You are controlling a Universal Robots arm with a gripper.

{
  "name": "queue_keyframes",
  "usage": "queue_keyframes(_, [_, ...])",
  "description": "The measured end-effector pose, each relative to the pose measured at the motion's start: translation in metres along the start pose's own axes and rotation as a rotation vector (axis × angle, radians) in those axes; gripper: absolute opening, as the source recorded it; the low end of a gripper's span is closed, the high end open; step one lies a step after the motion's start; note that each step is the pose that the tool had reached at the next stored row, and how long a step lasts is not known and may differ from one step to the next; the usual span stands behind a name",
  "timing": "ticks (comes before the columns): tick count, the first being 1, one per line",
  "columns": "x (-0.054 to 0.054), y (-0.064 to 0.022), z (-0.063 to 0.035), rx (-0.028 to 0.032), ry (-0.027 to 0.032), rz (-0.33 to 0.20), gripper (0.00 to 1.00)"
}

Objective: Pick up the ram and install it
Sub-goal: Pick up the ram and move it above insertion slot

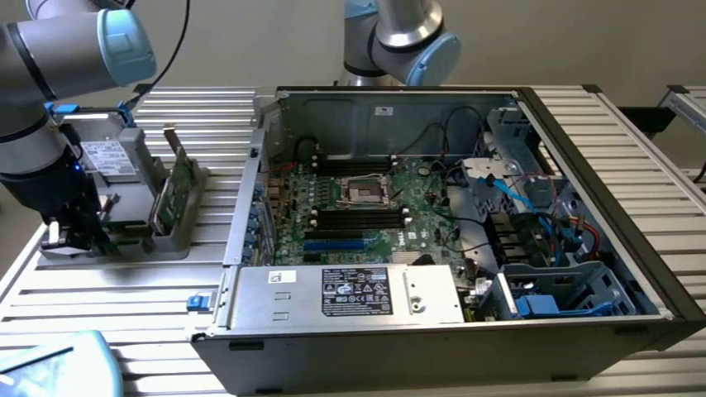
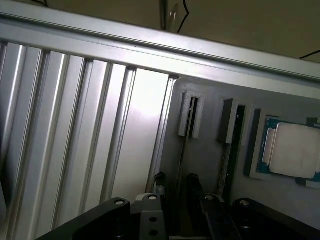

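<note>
A slotted clip is wrapped around the end of the ram [image 2: 180, 160]. My gripper should next grab the ram by its bare middle part [image 2: 178, 189], where both sides of the ram are free.
My gripper [image 1: 75, 237] hangs low over the grey parts holder [image 1: 165, 240] on the exterior view's left, beside the open computer case [image 1: 617, 149]. In the wrist view the gripper [image 2: 176, 187] is open, its two dark fingertips [image 2: 194, 184] standing either side of a thin edge that runs out of a slotted clip [image 2: 189, 114] in the holder. That edge looks like the ram [image 2: 180, 160] seen end-on, with the fingers apart from it. The motherboard [image 1: 386, 203] with its long black memory slots [image 1: 359, 218] lies inside the case.
A wide green expansion card [image 1: 171, 194] stands upright in the holder next to my arm. A square silver processor chip [image 2: 295, 150] sits in the holder beyond a second slotted clip [image 2: 232, 122]. A second robot arm [image 1: 398, 37] stands behind the case. The power supply [image 1: 347, 294] fills the front left of the case.
</note>
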State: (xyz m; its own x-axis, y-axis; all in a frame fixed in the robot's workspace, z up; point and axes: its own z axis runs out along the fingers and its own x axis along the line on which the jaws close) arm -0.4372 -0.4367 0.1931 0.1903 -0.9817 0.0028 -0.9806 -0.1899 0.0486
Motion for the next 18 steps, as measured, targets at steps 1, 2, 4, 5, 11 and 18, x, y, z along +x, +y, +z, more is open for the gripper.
queue_keyframes(1, [0.0000,0.0000,0.0000,-0.0001,0.0000,0.000,0.31])
queue_keyframes(2, [0.0000,0.0000,0.0000,0.0000,0.0000,0.000,0.31])
queue_keyframes(4, [0.0000,0.0000,0.0000,0.0000,0.0000,0.000,0.31])
queue_keyframes(5, [0.0000,0.0000,0.0000,0.0000,0.0000,0.000,0.31])
queue_keyframes(11, [0.0000,-0.0001,0.0001,0.0008,-0.0030,0.001,0.31])
queue_keyframes(18, [0.0000,-0.0001,0.0003,0.0015,-0.0060,0.002,0.31])
